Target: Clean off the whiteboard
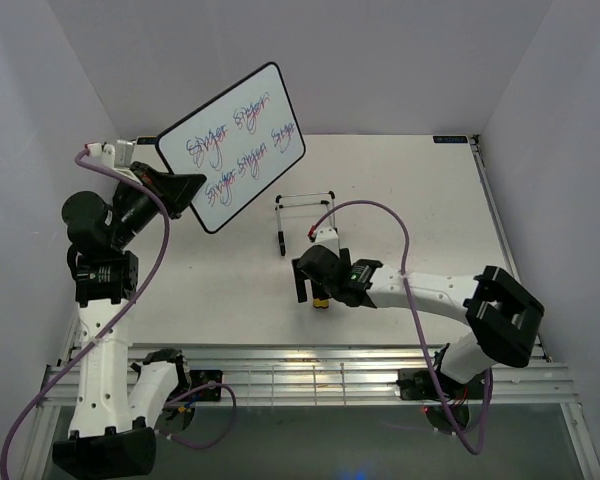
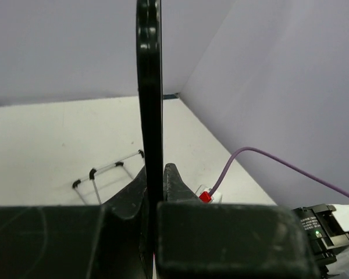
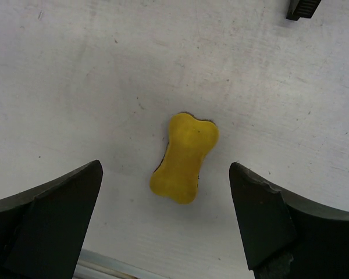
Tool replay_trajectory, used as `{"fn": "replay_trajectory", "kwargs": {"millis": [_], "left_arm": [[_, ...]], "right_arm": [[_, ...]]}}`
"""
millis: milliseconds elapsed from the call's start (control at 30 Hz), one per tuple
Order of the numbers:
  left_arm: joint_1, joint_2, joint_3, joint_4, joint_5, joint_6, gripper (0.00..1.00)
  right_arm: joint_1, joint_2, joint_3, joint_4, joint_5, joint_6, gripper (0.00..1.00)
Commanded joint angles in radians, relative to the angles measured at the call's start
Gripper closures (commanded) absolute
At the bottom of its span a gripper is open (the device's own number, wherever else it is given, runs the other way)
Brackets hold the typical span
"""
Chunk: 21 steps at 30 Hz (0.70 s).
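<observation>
The yellow eraser should be grabbed next by my right gripper across its narrow middle from above. The eraser's bottom then stays free to erase the whiteboard [image 1: 235, 145].
The whiteboard [image 1: 235, 145], black-framed with red-purple scribbles on its face, is held up in the air at the far left, tilted. My left gripper [image 1: 185, 190] is shut on its lower left edge. In the left wrist view the board shows edge-on as a black bar [image 2: 149, 87] clamped between my left gripper's [image 2: 154, 174] fingers. The yellow peanut-shaped eraser [image 3: 185, 158] lies flat on the table. My right gripper [image 3: 166, 174] is open wide just above it, one finger on each side, not touching. In the top view the right gripper [image 1: 315, 290] mostly covers the eraser [image 1: 321, 301].
The silver wire easel stand [image 1: 305, 205] stands empty on the table behind the right gripper; it also shows in the left wrist view [image 2: 104, 171]. White walls enclose the table on three sides. A metal rail [image 1: 310, 375] runs along the near edge.
</observation>
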Motion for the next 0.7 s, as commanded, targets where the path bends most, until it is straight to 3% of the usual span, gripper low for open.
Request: {"fn": "replay_trajectory", "kwargs": {"millis": [0, 367, 667], "left_arm": [[-0.028, 0.001, 0.016, -0.195, -0.11, 0.12, 1.0], [-0.095, -0.057, -0.06, -0.227, -0.126, 0.163, 1.0], [-0.147, -0.065, -0.066, -0.226, -0.132, 0.186, 1.0]], "right_arm": [[0.02, 0.08, 0.086, -0.088, 0.165, 0.063, 0.06], [0.018, 0.17, 0.096, -0.061, 0.156, 0.063, 0.17], [0.017, 0.201, 0.072, -0.032, 0.13, 0.078, 0.33]]}}
